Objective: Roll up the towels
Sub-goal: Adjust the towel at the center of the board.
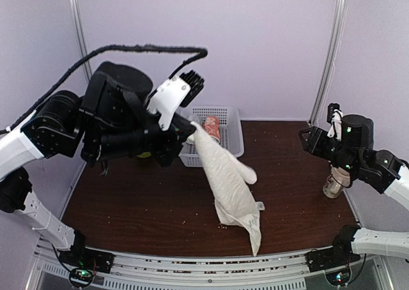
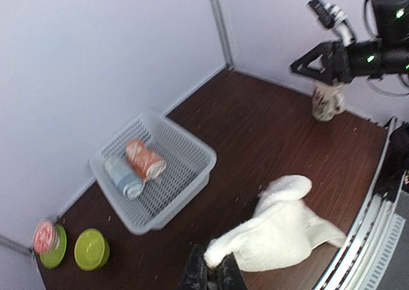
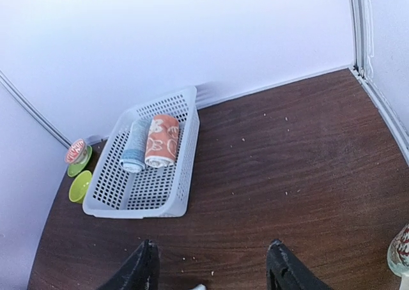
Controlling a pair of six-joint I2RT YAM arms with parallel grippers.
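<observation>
The towel needs to be stretched and folded for rolling. My right gripper will next grab the cream-white towel's loose corner at the towel's lower end, opposite my left gripper's corner.
My left gripper is shut on one corner of the cream-white towel. The towel hangs down from it in a long drape, and its lower end lies on the dark table near the front edge. The salmon-orange towel with white prints lies rolled inside the white basket. At the right side, above the table, my right gripper stands open with nothing between its fingers. A tip of white cloth shows at the bottom edge of the right wrist view.
The white mesh basket stands at the back and also holds a grey-blue rolled towel. A printed mug stands by the right edge. A green bowl and a small red-and-white bowl on a green plate sit at the back left.
</observation>
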